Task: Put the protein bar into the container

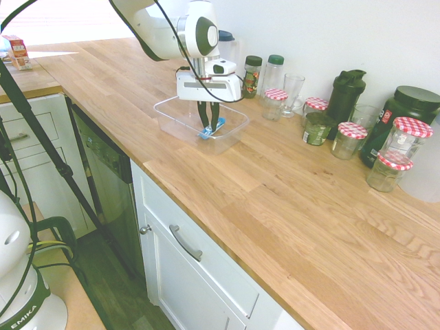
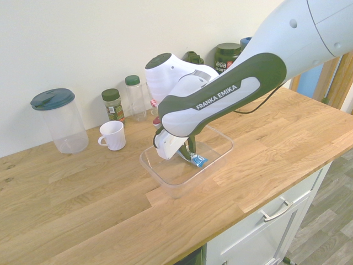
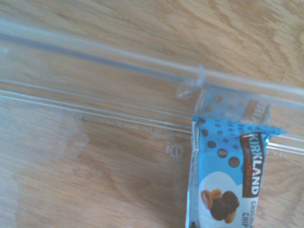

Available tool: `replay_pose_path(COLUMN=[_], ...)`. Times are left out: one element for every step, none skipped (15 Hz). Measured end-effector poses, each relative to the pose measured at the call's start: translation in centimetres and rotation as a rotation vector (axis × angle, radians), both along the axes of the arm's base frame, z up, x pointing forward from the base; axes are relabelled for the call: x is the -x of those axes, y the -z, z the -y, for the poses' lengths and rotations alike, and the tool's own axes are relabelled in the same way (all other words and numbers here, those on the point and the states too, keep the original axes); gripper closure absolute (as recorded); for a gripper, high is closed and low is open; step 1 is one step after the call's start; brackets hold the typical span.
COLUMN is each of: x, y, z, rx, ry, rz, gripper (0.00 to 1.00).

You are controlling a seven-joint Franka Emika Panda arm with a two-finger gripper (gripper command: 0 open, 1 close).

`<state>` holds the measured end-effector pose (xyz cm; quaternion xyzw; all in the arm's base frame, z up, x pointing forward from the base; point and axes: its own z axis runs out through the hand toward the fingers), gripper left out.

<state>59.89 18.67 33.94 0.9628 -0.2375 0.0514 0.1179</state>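
Observation:
My gripper opens next, since the protein bar (image 1: pixel 212 129) (image 3: pixel 228 180) hangs inside the container's rim, with the protein bar's lower end over the container's bottom.
The clear rectangular container (image 1: pixel 177 129) (image 2: pixel 165 186) stands on the wooden counter. My gripper (image 1: pixel 209 124) (image 2: pixel 191 156) reaches straight down into it, shut on the protein bar (image 1: pixel 212 129) (image 2: pixel 198 160). The bar is blue-wrapped and hangs from the fingertips, its lower end at or just above the tub's floor near the front wall. In the wrist view the protein bar (image 3: pixel 228 180) shows white and dark print, with the container's wall and rim (image 3: pixel 118 61) behind it.
Behind the tub stand spice bottles (image 1: pixel 252 74), a drinking glass (image 1: pixel 292 89), several red-checked-lid jars (image 1: pixel 350 139) and a dark shaker (image 1: pixel 346 93). A white mug (image 2: pixel 113 135) and a clear pitcher (image 2: pixel 59 118) stand further along the wall. The counter edge (image 1: pixel 206 213) is near.

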Motion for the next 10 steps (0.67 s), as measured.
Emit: replay_pose_path(x=[0.0, -0.1, -0.1, -0.1, -0.1, -0.2, -0.2, -0.2, 0.0, 0.4], y=[0.0, 0.0, 0.0, 0.0, 0.0, -0.1, -0.3, -1.0, -2.1, -3.6], z=[0.1, 0.1, 0.1, 0.1, 0.1, 0.1, 0.2, 0.1, 0.1, 0.1], rx=[0.0, 0.0, -0.001, -0.001, -0.002, -0.003, -0.006, -0.01, -0.015, -0.021], ry=[0.001, 0.001, 0.001, 0.001, 0.001, 0.002, 0.002, 0.0, -0.002, -0.003], rz=[0.0, 0.001, 0.002, 0.003, 0.005, 0.007, 0.015, 0.029, 0.047, 0.069], gripper=[0.0, 0.0, 0.0, 0.0, 0.0, 0.0, 0.0, 0.0, 0.0, 0.0])
